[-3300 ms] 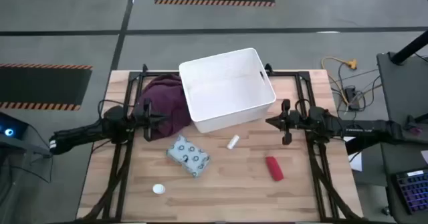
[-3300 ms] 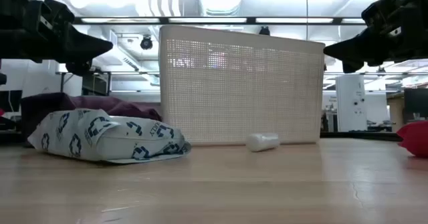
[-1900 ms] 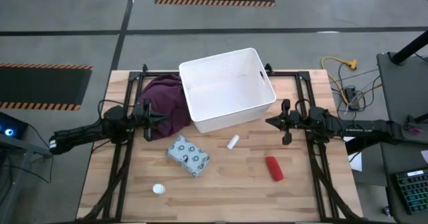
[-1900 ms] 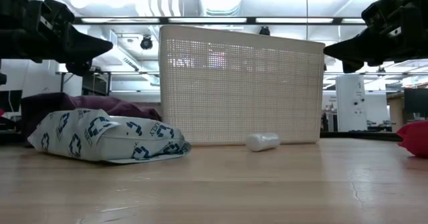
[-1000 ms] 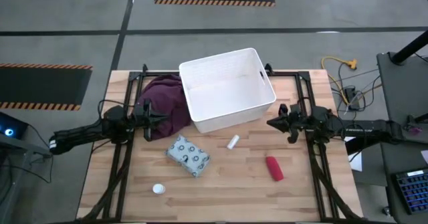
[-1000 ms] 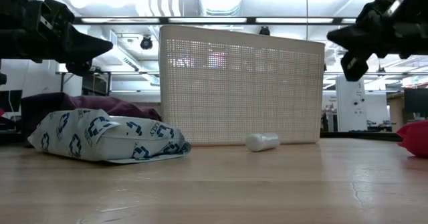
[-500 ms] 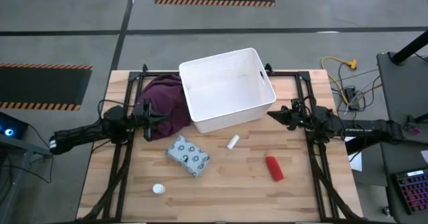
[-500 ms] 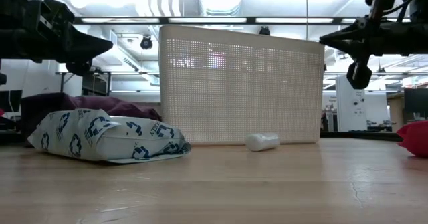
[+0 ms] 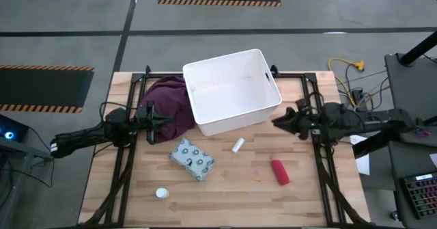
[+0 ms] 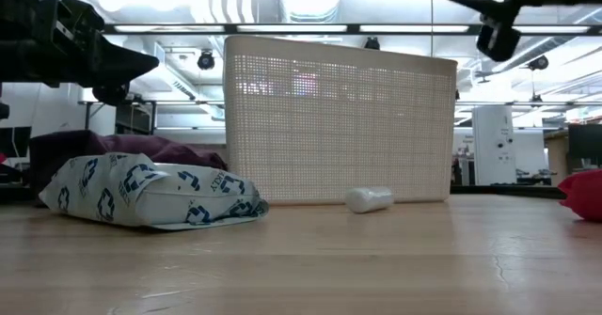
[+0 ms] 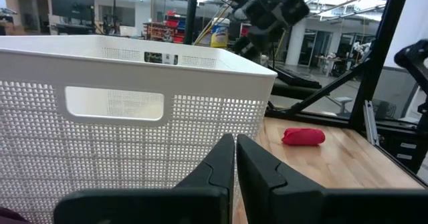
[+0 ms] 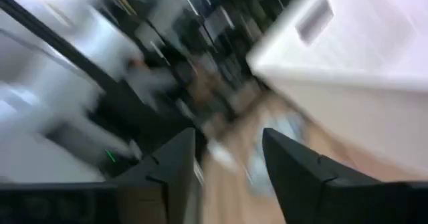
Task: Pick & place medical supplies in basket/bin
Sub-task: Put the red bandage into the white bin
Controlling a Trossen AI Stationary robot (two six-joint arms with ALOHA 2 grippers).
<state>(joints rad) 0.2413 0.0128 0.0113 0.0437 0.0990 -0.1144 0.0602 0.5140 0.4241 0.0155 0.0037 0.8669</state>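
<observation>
My right gripper is going to grip the red oblong piece [image 9: 280,172] by its body next, and then it should pack the piece into the white bin.
The white bin [image 9: 235,123] stands at the table's far middle. On the wood in front of it lie the white short cylinder [image 9: 237,145], the spotted blue-grey packet [image 9: 192,158], the red oblong piece [image 9: 280,172] and the small white round piece [image 9: 162,193]. My left gripper [image 9: 162,122] is shut and empty, level, left of the bin beside the maroon cloth [image 9: 169,106]. My right gripper [image 9: 278,122] is open and empty, raised right of the bin; it shows high in the low view [image 10: 489,19]. The left wrist view shows the bin's wall [image 11: 134,117] and the red piece [image 11: 303,136].
The maroon cloth lies against the bin's left side. Black frame rails [image 9: 123,167] run along the table's left and right sides. Bare wood [image 9: 225,201] lies along the near edge. Cables and a desk [image 9: 410,85] stand beyond the right edge.
My right gripper has risen from about the height of the bin's rim to well above it, turning about its own axis as it went. My left arm and all the items have kept still.
</observation>
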